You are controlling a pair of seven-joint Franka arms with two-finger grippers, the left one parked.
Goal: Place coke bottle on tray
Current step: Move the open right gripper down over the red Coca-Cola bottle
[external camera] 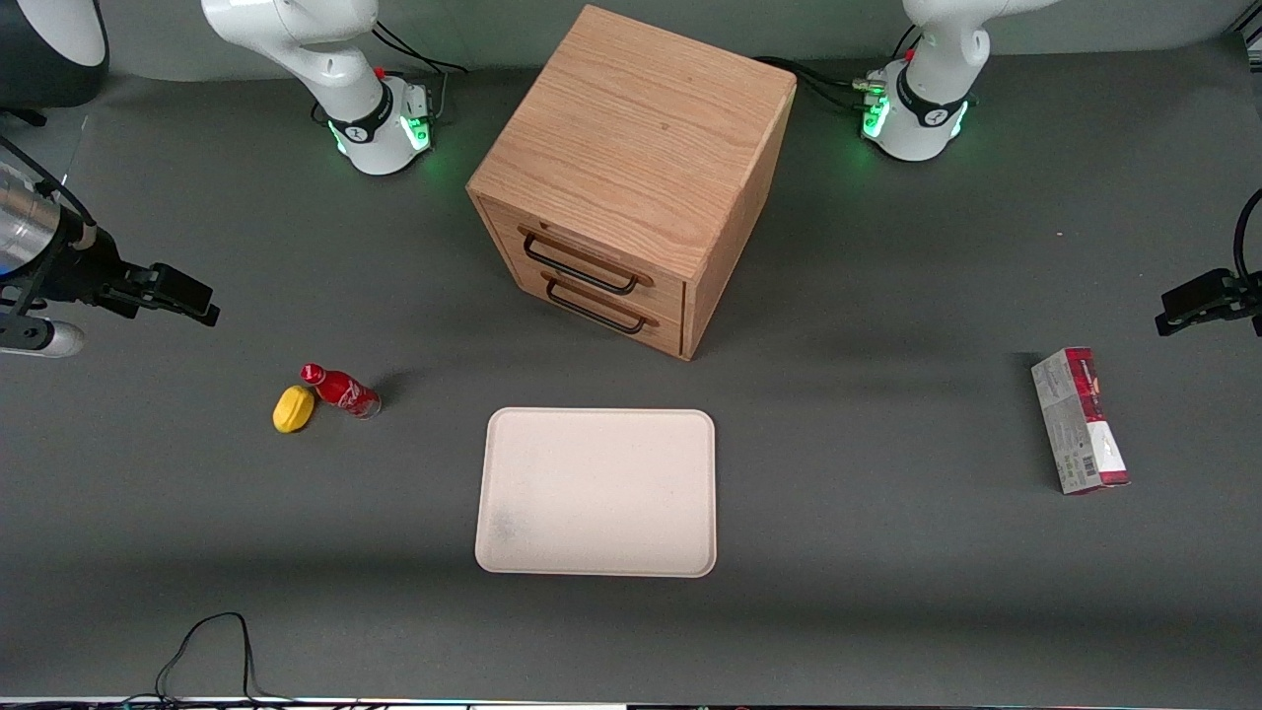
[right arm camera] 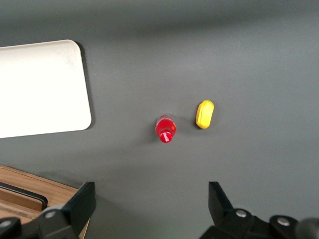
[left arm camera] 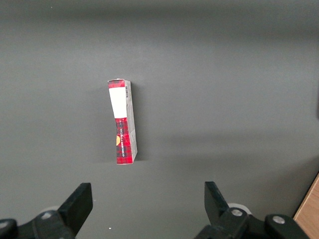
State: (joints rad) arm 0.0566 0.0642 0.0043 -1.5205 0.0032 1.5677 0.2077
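Observation:
I should next use my right gripper to take hold of the coke bottle by its red end with the cap, so that I can place it on the cream-beige tray.
The coke bottle is small and red with a red cap. It stands upright on the grey table, toward the working arm's end from the tray. The wrist view looks down on its cap. The cream-beige tray lies flat with nothing on it, nearer the front camera than the cabinet. My right gripper hangs high above the table, apart from the bottle. Its jaws stand wide open and empty.
A yellow lemon-like lump lies close beside the bottle, also in the right wrist view. A wooden two-drawer cabinet stands mid-table. A red-and-grey carton lies toward the parked arm's end. A cable lies at the front edge.

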